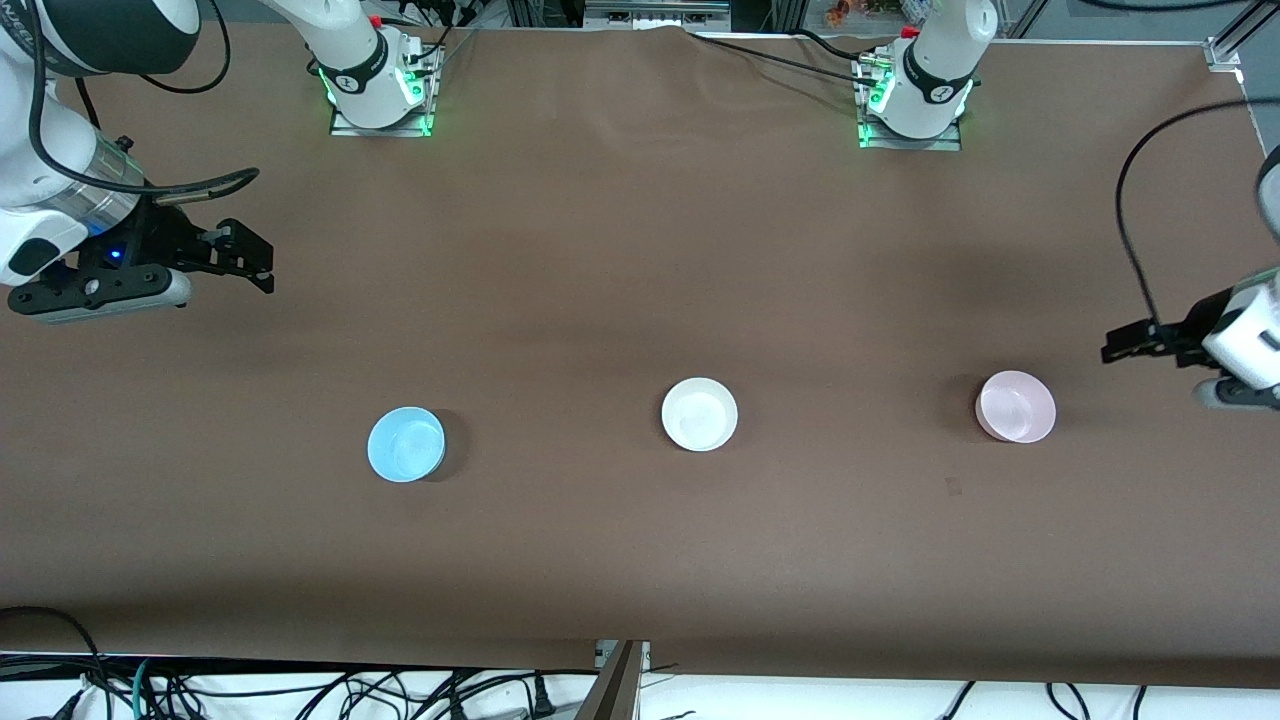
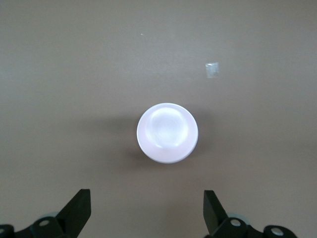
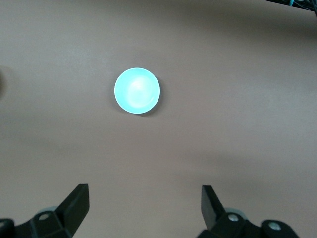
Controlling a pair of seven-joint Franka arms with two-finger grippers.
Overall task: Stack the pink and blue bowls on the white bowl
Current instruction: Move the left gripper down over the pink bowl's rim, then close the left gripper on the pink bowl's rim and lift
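The left gripper should reach the pink bowl and pinch the pink bowl's rim on the side away from the white bowl (image 1: pixel 699 413). The pink bowl's base then stays free to stack.
Three small bowls stand apart in a row on the brown table. The white bowl (image 1: pixel 699 413) is in the middle. The light blue bowl (image 1: pixel 406 444) (image 3: pixel 137 90) lies toward the right arm's end. The pale pink bowl (image 1: pixel 1016 406) (image 2: pixel 167 132) lies toward the left arm's end. My left gripper (image 1: pixel 1125 343) (image 2: pixel 147 210) hangs open and empty above the table near the pink bowl. My right gripper (image 1: pixel 248 262) (image 3: pixel 145 206) hangs open and empty over the table at its own end, away from the blue bowl.
A small scrap of clear tape (image 2: pixel 212 70) lies on the brown table cover (image 1: pixel 640 250) near the pink bowl. Cables (image 1: pixel 300 690) run along the table's front edge. The arm bases (image 1: pixel 380 90) stand at the back edge.
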